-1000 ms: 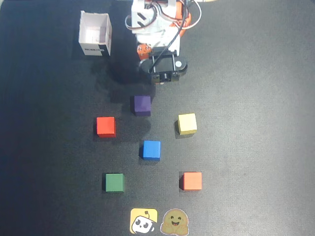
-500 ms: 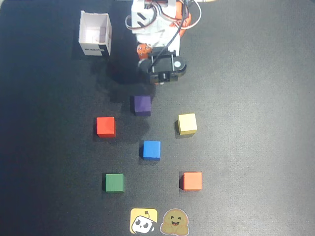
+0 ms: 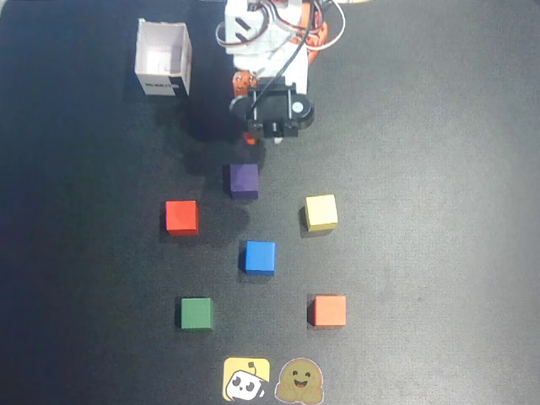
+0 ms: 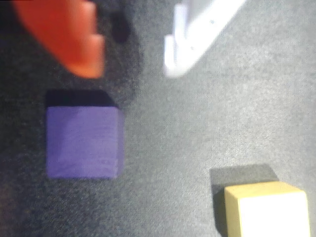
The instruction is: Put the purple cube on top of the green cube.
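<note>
My gripper grabs the purple cube by its opposite sides next, leaving its bottom free to rest on the green cube (image 3: 196,313).
The purple cube (image 3: 243,180) sits on the black mat just below the arm in the overhead view. In the wrist view the purple cube (image 4: 83,142) lies left of centre, below the orange finger (image 4: 74,39). The white finger (image 4: 190,42) is to the right. My gripper (image 4: 131,71) is open and empty, above the mat, a little short of the purple cube. In the overhead view my gripper (image 3: 256,142) hangs under the black wrist. The green cube (image 3: 196,313) sits at the lower left, far from the gripper.
A red cube (image 3: 181,217), a blue cube (image 3: 258,256), a yellow cube (image 3: 321,213) and an orange cube (image 3: 328,310) lie around. The yellow cube (image 4: 266,210) shows in the wrist view. A white open box (image 3: 164,57) stands at the upper left. Two stickers (image 3: 272,380) lie at the front edge.
</note>
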`<control>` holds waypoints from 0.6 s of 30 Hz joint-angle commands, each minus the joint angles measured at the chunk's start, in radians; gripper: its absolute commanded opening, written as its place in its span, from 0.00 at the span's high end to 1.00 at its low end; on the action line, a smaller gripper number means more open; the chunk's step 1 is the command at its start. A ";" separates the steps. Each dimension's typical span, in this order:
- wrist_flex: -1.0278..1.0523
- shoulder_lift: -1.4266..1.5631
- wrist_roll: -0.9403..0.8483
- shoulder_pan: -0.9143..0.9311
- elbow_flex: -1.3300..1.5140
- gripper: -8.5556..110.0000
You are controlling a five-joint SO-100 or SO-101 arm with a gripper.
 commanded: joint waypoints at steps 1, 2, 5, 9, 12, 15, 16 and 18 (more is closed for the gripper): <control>-0.014 0.009 0.015 0.005 -0.040 0.80; -0.014 0.009 0.017 0.009 -0.044 0.79; -0.018 0.009 0.031 0.008 -0.052 0.78; -0.040 0.002 0.041 -0.002 -0.052 0.77; -0.064 -0.032 0.040 -0.002 -0.054 0.77; -0.097 -0.084 0.034 -0.002 -0.058 0.76; -0.109 -0.107 0.029 -0.002 -0.063 0.76; -0.144 -0.181 0.028 -0.002 -0.084 0.76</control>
